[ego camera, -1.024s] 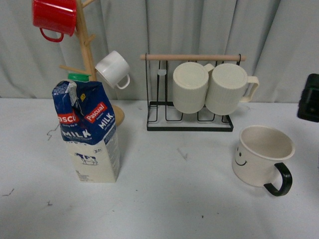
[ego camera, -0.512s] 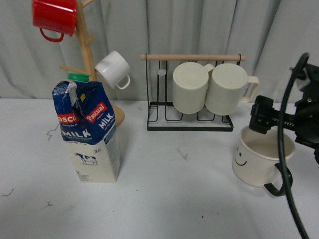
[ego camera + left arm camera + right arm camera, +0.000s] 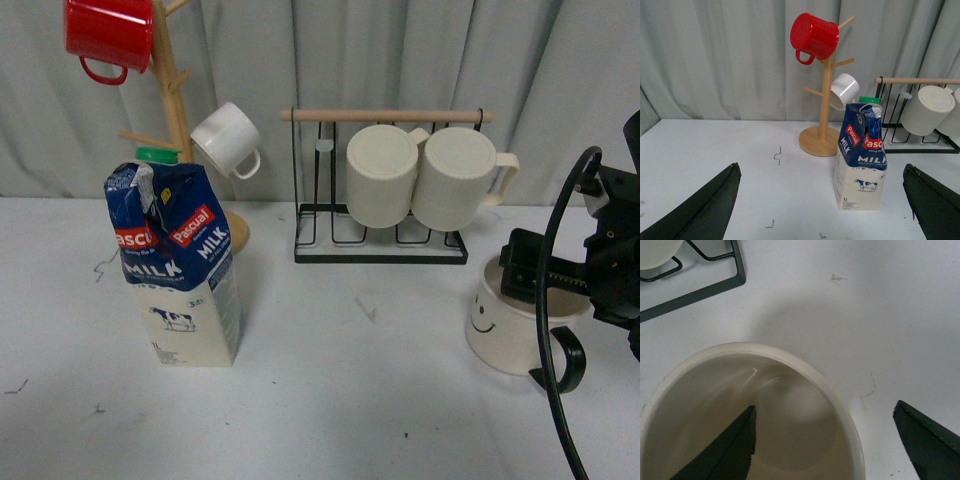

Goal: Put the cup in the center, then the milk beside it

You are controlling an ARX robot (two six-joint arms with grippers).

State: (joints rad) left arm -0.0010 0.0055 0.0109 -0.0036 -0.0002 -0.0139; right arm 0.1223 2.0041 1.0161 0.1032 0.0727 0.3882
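Observation:
The right gripper grips the cup (image 3: 503,335) by its rim (image 3: 492,268) next, to place the cup in the center of the white table.
The cup (image 3: 503,335), cream-white with a black smiley face and a black loop handle, stands upright at the right of the white table. My right gripper (image 3: 530,278) is open and low over it. In the right wrist view the cup's rim (image 3: 837,400) runs between the jaws, with one finger (image 3: 737,447) inside the cup and the other (image 3: 925,437) outside. The milk (image 3: 180,270) stands upright at the left. My left gripper (image 3: 821,169) is open and empty, held back from the milk (image 3: 861,160), and does not show in the front view.
A wooden mug tree (image 3: 178,110) behind the milk holds a red mug (image 3: 110,35) and a small white mug (image 3: 228,140). A black wire rack (image 3: 380,255) at the back centre holds two ribbed cream mugs (image 3: 385,175). Grey curtains hang behind the table.
My right arm has come in from the right edge and dropped lower, so its open jaws now straddle the cup's rim. The cup and the milk have not moved.

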